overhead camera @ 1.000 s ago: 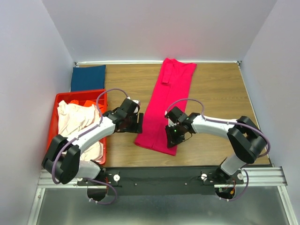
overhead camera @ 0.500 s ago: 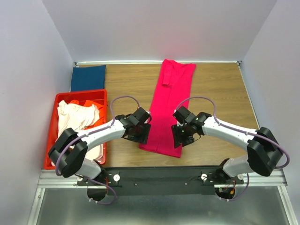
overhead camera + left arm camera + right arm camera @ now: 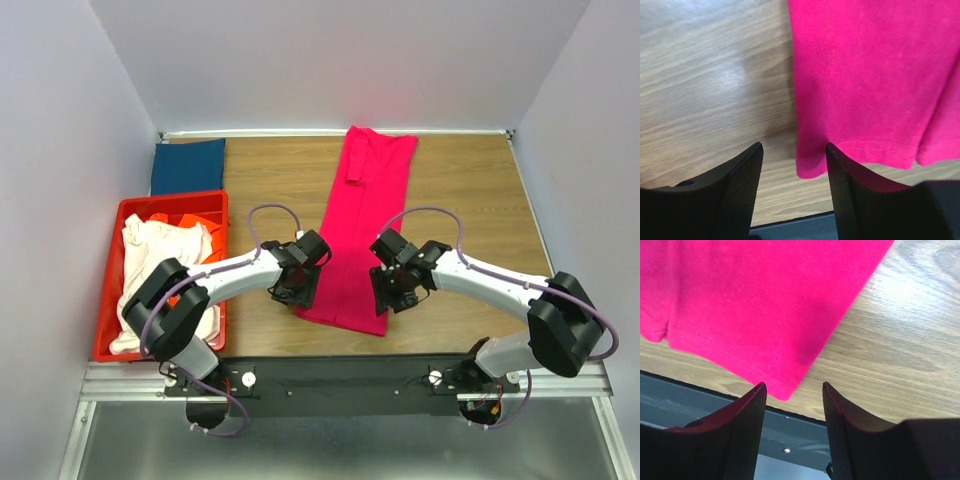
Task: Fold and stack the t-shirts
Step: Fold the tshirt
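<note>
I will next grab the magenta-pink t-shirt's hem at its outer near corner [image 3: 381, 331] [image 3: 783, 390] with my right gripper. Then the hem can fold evenly toward the collar.
The magenta-pink t-shirt [image 3: 355, 230] lies folded into a long narrow strip down the middle of the table, collar end far, hem near. My left gripper [image 3: 300, 292] is open over the hem's near left corner [image 3: 812, 165], which lies between its fingers. My right gripper [image 3: 398, 297] is open over the hem's near right corner [image 3: 785, 385]. Neither holds cloth. A dark blue t-shirt [image 3: 187, 166] lies folded at the far left. Cream-white [image 3: 160, 255] and orange [image 3: 192, 220] shirts lie in the crate.
A red plastic crate [image 3: 120, 215] stands at the left edge of the table. The table's near edge and the black base rail [image 3: 690, 405] lie just beyond the hem. Bare wood [image 3: 470, 200] shows right of the pink shirt.
The left arm has moved toward the near edge, along the pink shirt, to its hem corner; the right gripper, already at the hem, has risen and shifted right. The left gripper has swung right onto the shirt's left edge. The shirt's hem end has moved slightly right.
</note>
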You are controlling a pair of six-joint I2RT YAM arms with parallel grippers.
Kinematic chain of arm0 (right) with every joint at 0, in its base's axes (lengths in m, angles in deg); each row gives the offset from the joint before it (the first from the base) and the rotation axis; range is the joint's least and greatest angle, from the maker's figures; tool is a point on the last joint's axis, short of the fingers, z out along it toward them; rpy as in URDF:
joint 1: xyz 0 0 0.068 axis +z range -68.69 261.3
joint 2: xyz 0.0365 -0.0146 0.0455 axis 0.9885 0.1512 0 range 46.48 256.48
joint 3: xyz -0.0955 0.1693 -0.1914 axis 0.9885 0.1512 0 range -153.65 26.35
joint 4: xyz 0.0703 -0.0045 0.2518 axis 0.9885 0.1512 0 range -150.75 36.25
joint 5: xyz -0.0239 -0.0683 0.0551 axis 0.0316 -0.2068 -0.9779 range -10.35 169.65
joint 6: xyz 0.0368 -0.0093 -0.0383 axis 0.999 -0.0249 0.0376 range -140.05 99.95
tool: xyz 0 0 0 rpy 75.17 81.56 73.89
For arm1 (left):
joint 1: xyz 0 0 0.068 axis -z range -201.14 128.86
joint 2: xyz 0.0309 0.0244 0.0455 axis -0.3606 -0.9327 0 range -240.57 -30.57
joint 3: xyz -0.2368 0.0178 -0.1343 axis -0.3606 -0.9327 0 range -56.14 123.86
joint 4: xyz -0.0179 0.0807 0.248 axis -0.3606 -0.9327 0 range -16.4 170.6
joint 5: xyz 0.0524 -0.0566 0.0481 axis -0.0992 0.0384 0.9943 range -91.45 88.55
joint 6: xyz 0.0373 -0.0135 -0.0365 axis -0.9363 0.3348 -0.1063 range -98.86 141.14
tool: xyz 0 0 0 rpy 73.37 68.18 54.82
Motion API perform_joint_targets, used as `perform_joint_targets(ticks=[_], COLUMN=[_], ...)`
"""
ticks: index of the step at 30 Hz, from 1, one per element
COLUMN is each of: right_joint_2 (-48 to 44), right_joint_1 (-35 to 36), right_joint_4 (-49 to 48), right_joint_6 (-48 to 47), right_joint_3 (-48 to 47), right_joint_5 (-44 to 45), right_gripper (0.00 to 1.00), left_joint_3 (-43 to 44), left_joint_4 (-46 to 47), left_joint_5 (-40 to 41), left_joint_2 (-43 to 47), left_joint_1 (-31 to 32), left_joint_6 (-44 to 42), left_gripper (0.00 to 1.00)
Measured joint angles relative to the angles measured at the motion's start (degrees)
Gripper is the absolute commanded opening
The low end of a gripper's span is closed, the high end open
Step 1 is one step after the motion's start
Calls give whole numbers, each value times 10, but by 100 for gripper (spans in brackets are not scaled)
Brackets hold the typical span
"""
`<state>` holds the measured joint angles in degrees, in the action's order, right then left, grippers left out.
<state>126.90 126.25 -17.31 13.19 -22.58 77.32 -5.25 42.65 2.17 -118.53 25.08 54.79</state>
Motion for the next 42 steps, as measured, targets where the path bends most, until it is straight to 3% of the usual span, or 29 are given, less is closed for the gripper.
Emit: perform_joint_targets(ticks=[5,16,24,28,40,42], right_joint_2=[-1,-1,-1,1,31,32], right_joint_1=[0,0,8,9,19,20], right_joint_4=[0,-7,-33,-48,-75,-77], right_joint_6=[4,49,91,99,108,109], right_joint_3=[4,34,58,66,77,79], right_joint_5=[1,-29,-37,-49,-90,-95], right_gripper=[56,57,57,56,39,35], left_joint_3=[0,-13,-20,-20,-21,-21], left_joint_4=[-1,6,17,19,20,20], left_joint_5=[0,-3,-12,-15,-16,-16], left_joint_2=[-12,-6,-2,-2,-2,-1], left_joint_1=[8,12,24,29,42,42], left_joint_6=[1,6,13,14,16,16], left_gripper=[47,47,22,19,17,12])
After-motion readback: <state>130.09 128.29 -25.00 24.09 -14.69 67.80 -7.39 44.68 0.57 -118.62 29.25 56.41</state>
